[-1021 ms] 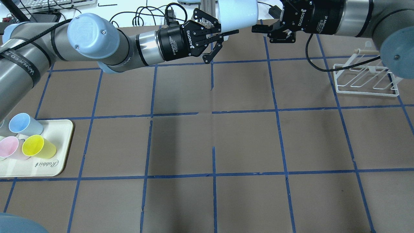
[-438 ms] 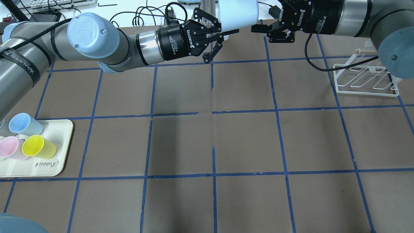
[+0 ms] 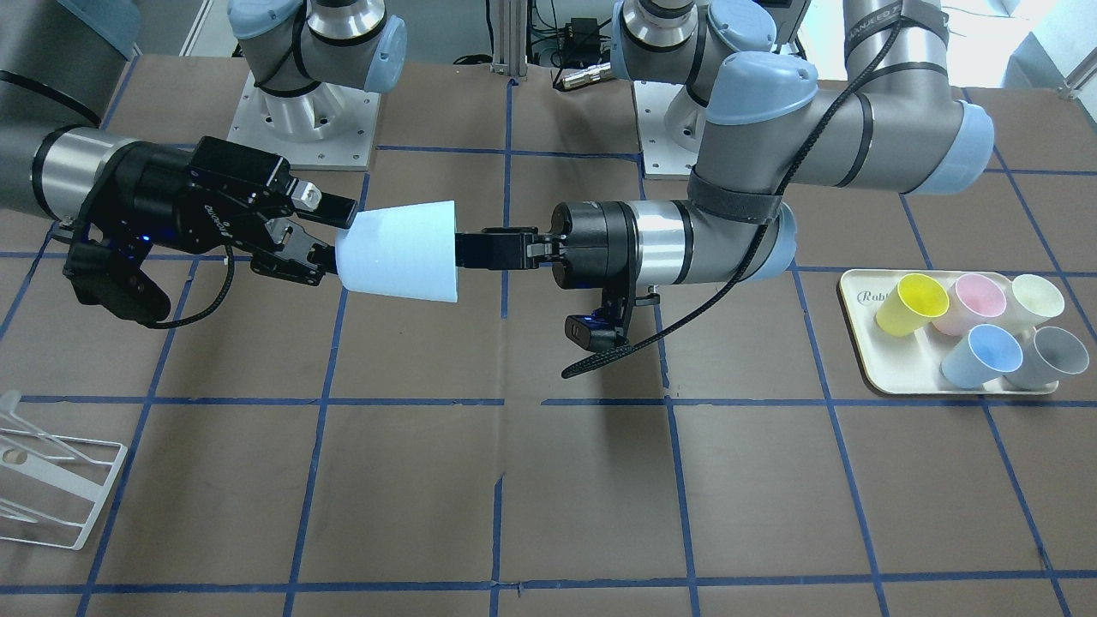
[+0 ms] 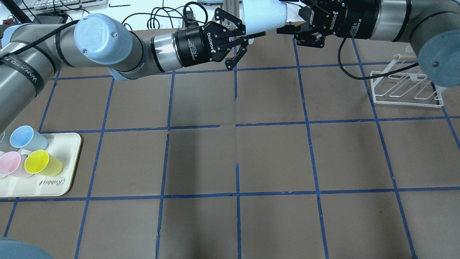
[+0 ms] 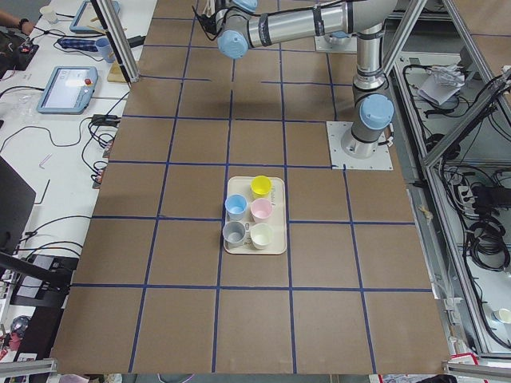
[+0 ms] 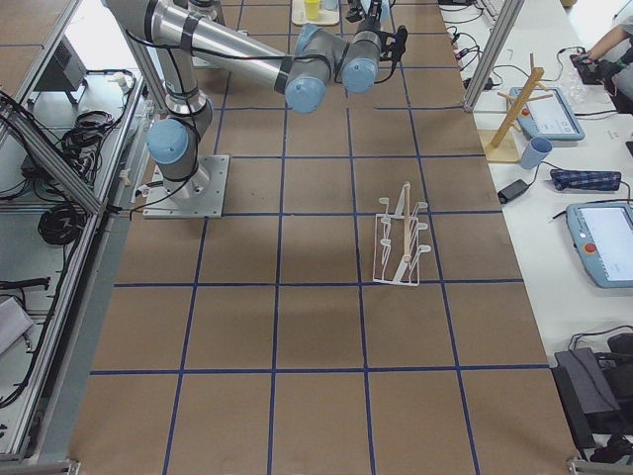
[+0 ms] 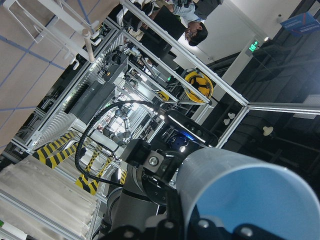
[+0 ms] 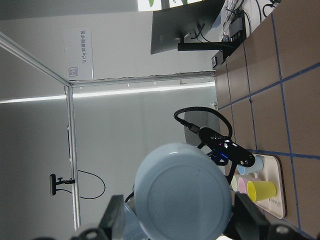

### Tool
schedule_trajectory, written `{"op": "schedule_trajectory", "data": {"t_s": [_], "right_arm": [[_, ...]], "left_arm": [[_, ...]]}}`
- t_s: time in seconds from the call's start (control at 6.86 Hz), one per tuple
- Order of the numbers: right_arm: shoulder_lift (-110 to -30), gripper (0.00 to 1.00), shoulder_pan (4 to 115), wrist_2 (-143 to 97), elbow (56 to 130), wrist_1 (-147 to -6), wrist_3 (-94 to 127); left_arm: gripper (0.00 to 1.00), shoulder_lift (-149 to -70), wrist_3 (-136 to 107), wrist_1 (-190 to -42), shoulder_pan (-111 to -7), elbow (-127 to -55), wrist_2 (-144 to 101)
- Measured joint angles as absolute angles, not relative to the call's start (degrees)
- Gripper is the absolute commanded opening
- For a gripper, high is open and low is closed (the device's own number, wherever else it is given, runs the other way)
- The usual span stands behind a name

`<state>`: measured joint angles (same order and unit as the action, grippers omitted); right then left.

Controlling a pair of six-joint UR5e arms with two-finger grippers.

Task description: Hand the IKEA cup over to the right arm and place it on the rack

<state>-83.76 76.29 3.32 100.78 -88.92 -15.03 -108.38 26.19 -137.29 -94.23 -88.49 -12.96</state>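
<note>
My right gripper will grab the cup by its narrow base end (image 3: 351, 250) to pass the cup to the rack (image 3: 56, 478).
The pale blue IKEA cup (image 3: 396, 253) hangs on its side in the air between both grippers; it also shows at the top of the overhead view (image 4: 264, 14). My left gripper (image 3: 470, 249) is shut on the cup's rim at its wide end. My right gripper (image 3: 330, 233) is open, with its fingers on either side of the cup's narrow base. In the right wrist view the cup's base (image 8: 182, 192) fills the gap between the fingers. The white wire rack (image 4: 406, 90) stands empty at the table's right.
A cream tray (image 4: 54, 180) at the front left holds several cups, among them a blue one (image 4: 25, 138), a pink one and a yellow one (image 4: 43, 162). Cables and a keyboard lie beyond the table's far edge.
My right gripper has moved a little left toward the cup, so its fingers now straddle the base. The left arm and cup have held still.
</note>
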Motion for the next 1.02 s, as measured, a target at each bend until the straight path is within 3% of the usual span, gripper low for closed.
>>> {"op": "schedule_trajectory", "data": {"t_s": [0.15,0.73,1.02], "right_arm": [[-83.6,0.74,76.3,3.3,100.8,-89.0,-15.0],[-83.7,0.48,76.3,3.3,100.7,-89.2,-15.0],[-83.7,0.47,76.3,3.4,100.6,-89.5,-15.0]], "left_arm": [[0.0,-108.4,26.2,-137.3,-94.2,-88.5,-13.0],[0.0,-108.4,26.2,-137.3,-94.3,-88.2,-12.9],[0.99,-108.4,26.1,-137.5,-94.3,-88.1,-12.8]]}}
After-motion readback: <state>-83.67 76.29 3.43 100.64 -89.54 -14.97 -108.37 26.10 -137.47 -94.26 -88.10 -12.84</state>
